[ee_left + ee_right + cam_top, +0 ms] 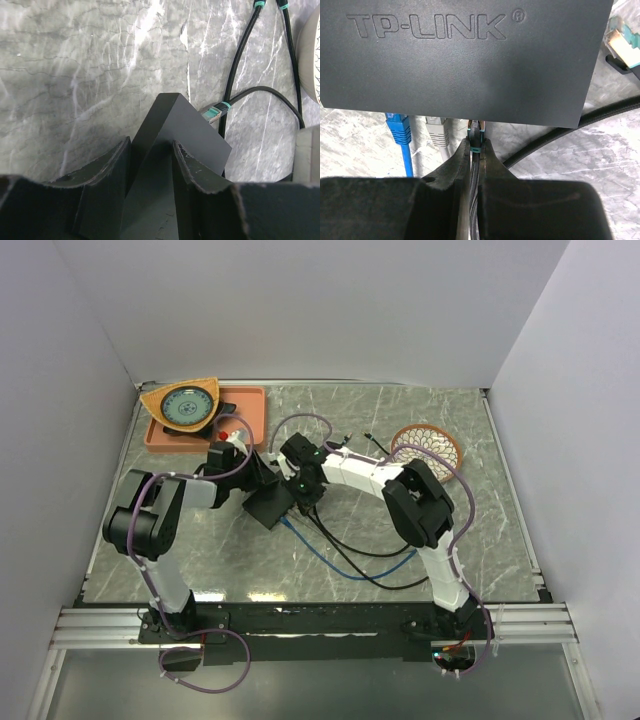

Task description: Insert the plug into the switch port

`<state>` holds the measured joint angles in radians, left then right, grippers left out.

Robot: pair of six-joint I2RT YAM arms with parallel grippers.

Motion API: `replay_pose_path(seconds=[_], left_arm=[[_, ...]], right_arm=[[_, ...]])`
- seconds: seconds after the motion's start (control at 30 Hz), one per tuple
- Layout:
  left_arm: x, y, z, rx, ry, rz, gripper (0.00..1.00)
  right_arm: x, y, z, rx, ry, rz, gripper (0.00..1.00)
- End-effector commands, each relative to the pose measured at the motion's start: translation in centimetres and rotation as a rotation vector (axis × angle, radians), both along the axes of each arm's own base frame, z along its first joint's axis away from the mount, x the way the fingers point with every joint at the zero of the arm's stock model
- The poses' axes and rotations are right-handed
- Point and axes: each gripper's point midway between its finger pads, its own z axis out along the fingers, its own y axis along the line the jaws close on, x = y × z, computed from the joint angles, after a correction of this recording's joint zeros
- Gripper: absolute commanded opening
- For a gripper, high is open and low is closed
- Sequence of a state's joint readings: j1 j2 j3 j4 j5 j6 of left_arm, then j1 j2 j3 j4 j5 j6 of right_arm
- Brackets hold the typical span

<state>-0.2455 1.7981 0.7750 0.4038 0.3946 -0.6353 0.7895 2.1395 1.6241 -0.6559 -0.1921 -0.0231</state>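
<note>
My right gripper is ready to open: the plug's tip is straight under the near long edge of the box, next to the grey plug, so the plug would stay.
The switch is a flat matte-black box marked TP-LINK; it also shows in the top view. My left gripper is shut on one corner of it, a finger on each side. My right gripper is shut on a black cable just behind its teal-banded plug. The plug's tip sits under the box's near long edge, at a port that the edge hides. A blue plug and a grey plug sit in ports to its left.
A second teal-banded plug on a black cable lies loose beside the box. Black and blue cables loop over the marble table. An orange tray stands at the back left, a woven bowl at the back right.
</note>
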Motion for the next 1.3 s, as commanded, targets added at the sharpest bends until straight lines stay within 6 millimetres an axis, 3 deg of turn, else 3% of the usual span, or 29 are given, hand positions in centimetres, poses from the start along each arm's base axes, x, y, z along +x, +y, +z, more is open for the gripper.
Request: replay_pose_path(seconds=[0.0,0.1,0.23,0.27,0.4,0.57,0.77,0.93,1.03,1.13,1.27], left_arm=[[-9.0,-4.0,-3.0,-0.055,0.267,-0.209,0.41],[-8.8,-3.7,-3.1,-0.033,0.267,-0.202,0.43],[-8.3,-3.4,-3.1,-0.005,0.26,-0.193,0.46],[-7.9,-3.4,-2.9,0.004,0.252,-0.194,0.47],[-7.4,-2.9,-2.4,0.018,0.24,-0.174,0.49],[-7.2,-0.9,-2.1,0.112,0.229,-0.128,0.51],[-6.4,2.0,-1.2,0.191,0.216,-0.035,0.56],[-5.9,4.0,-0.3,0.22,0.206,0.048,0.63],[-5.4,4.7,1.0,0.226,0.168,0.083,0.68],[-4.9,5.1,3.5,0.223,0.095,0.12,0.81],[-4.4,5.9,6.5,0.219,0.004,0.175,0.95]], right_arm=[[8.0,9.2,7.5,0.376,-0.33,0.003,0.0],[7.3,8.7,7.9,0.382,-0.331,0.013,0.0],[5.3,7.6,6.8,0.353,-0.303,0.075,0.0],[5.0,7.4,6.7,0.349,-0.302,0.087,0.07],[2.7,6.3,5.7,0.332,-0.271,0.148,0.17],[1.1,5.4,4.9,0.302,-0.237,0.199,0.34],[1.5,3.9,4.9,0.237,-0.275,0.188,0.5],[2.6,2.4,6.5,0.205,-0.342,0.133,0.64],[3.5,1.8,8.1,0.222,-0.368,0.07,0.75],[5.0,0.9,9.6,0.236,-0.391,-0.016,0.81],[6.8,-0.5,11.2,0.257,-0.403,-0.119,0.84]])
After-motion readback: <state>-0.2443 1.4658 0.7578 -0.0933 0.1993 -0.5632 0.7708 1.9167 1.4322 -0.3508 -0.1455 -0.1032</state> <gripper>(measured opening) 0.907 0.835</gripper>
